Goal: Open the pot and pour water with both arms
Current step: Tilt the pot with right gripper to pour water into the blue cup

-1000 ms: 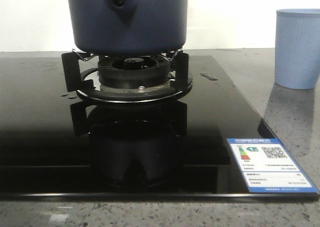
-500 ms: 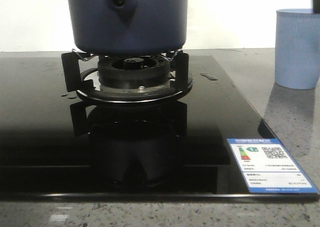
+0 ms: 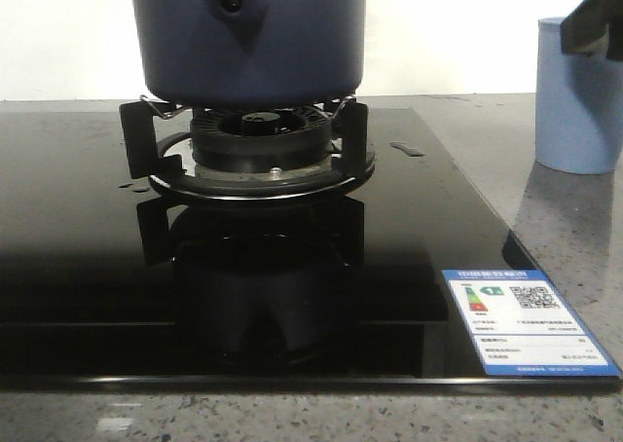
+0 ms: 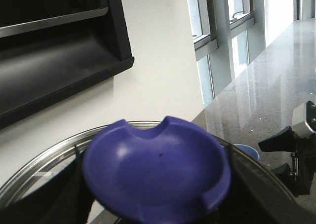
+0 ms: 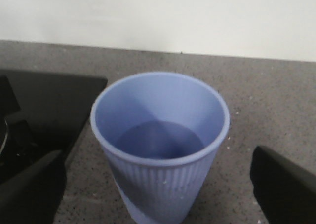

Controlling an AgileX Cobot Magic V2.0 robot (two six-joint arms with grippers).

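Note:
My right gripper should move about 4 cm toward the pale blue cup and about 3 cm down next, before it closes on the cup: the cup's rim sits beyond my open fingers, so closing now would miss.
The dark navy pot (image 3: 248, 43) stands on the burner, its handle bracket (image 3: 232, 4) facing me and its top out of the front view. In the left wrist view my left gripper (image 4: 158, 197) has a dark finger tight on each side of the lid's purple-blue knob (image 4: 158, 160); the lid's steel rim (image 4: 44, 160) shows behind it. The pale blue ribbed cup (image 5: 160, 150) stands on the counter with water in it. My right gripper (image 5: 157, 192) is open, the cup still beyond its two fingers and apart from them. One finger (image 3: 596, 21) shows above the cup (image 3: 579, 111).
The burner stand (image 3: 258, 150) sits on a black glass hob (image 3: 97, 267) with an energy label (image 3: 521, 320) at its front right corner. Grey stone counter (image 3: 565, 218) lies to the right. A dark range hood (image 4: 49, 61) and wall are behind the pot.
My right gripper's finger has come down into the front view at the top right, over the cup. The pot and the cup have not moved.

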